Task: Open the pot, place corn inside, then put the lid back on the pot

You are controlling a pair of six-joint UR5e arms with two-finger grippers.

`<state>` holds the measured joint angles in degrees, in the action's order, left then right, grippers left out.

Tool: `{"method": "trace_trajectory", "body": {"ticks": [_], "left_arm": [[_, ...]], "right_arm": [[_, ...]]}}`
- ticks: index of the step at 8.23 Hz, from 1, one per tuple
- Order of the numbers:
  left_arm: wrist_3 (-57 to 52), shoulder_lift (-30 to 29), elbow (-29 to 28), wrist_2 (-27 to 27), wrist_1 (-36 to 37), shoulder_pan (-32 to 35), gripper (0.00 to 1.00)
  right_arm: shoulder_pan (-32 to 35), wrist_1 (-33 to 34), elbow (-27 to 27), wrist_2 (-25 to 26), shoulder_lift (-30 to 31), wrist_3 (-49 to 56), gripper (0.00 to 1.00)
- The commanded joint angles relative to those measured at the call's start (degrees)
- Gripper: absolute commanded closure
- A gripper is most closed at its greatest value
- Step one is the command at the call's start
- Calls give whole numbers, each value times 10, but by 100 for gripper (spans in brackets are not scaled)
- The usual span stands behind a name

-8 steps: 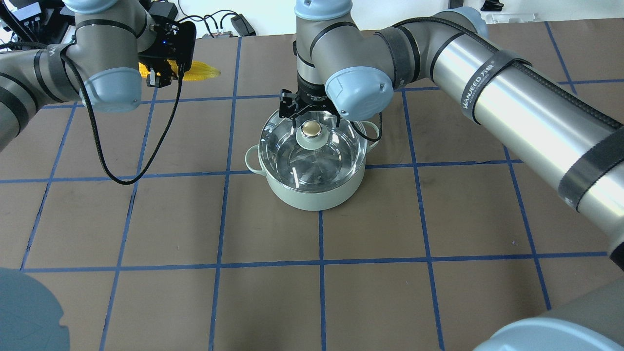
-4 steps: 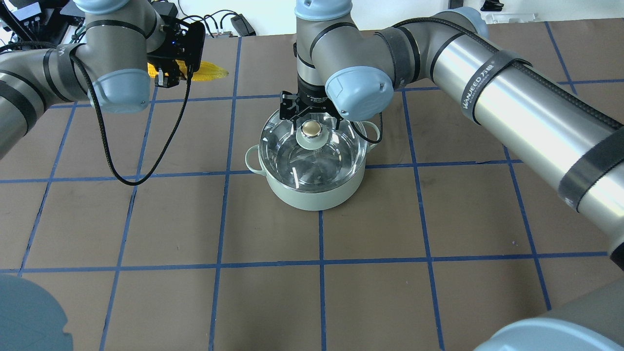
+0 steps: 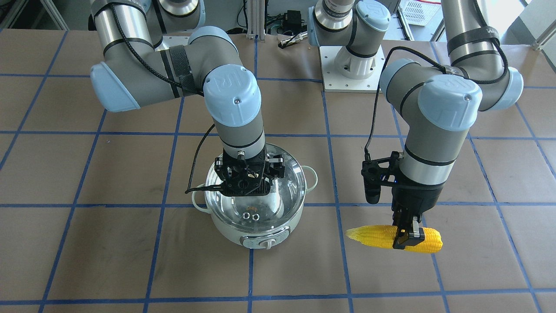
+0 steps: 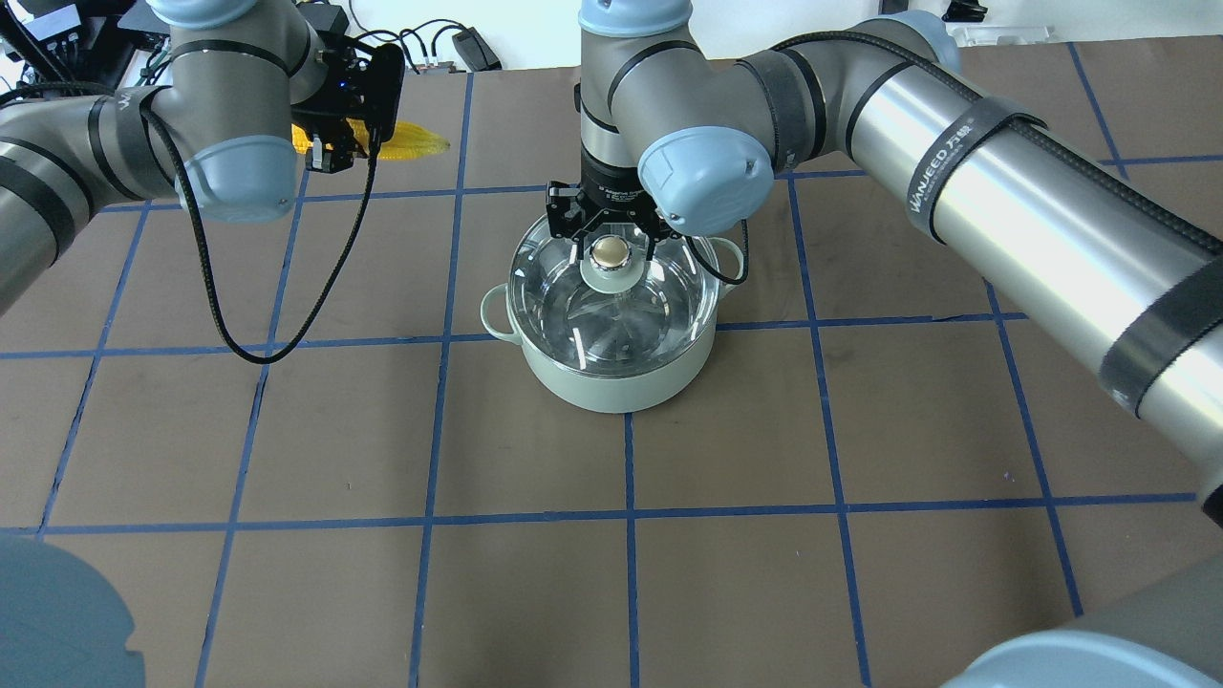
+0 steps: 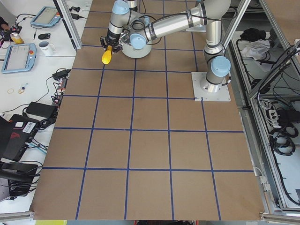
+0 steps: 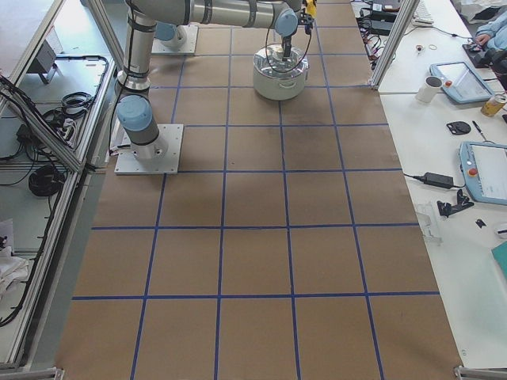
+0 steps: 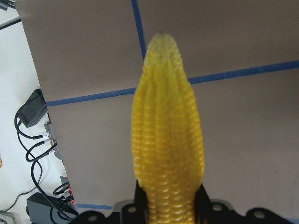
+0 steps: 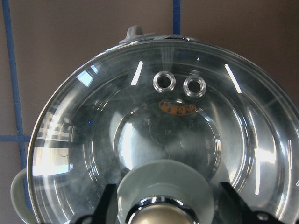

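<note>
The robot's right gripper needs to grab the lid's narrow cream knob next, because the glass is far wider than the spread of the robot's fingers.
The pale green pot stands mid-table with the glass lid on it. My right gripper is open over the lid, one finger on each side of the cream knob, with small gaps showing in the right wrist view. In the front view this gripper hides the knob. My left gripper is shut on the yellow corn, held level above the table, well to the side of the pot. The corn also shows in the overhead view and the left wrist view.
The brown table carries a blue tape grid. A black cable loops down from the left wrist. Cables and adapters lie at the far edge. The arms' white base plate is on the robot's side.
My left gripper has carried the corn a little toward the pot. My right gripper has stayed nearly in place over the lid, its fingers starting to close around the knob.
</note>
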<state>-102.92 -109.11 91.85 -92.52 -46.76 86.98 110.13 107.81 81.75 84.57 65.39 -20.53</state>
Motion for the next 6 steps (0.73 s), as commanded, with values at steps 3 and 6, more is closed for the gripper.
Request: {"method": "trace_trajectory", "body": {"ticks": [3,6], "left_arm": [[1,-1,0,1,-1,3,100],[1,-1,0,9,-1,4,100]], "right_arm": [[0,-4,0,-5,4,3,66],[-1,-18,-8,-9,20,4,76]]}}
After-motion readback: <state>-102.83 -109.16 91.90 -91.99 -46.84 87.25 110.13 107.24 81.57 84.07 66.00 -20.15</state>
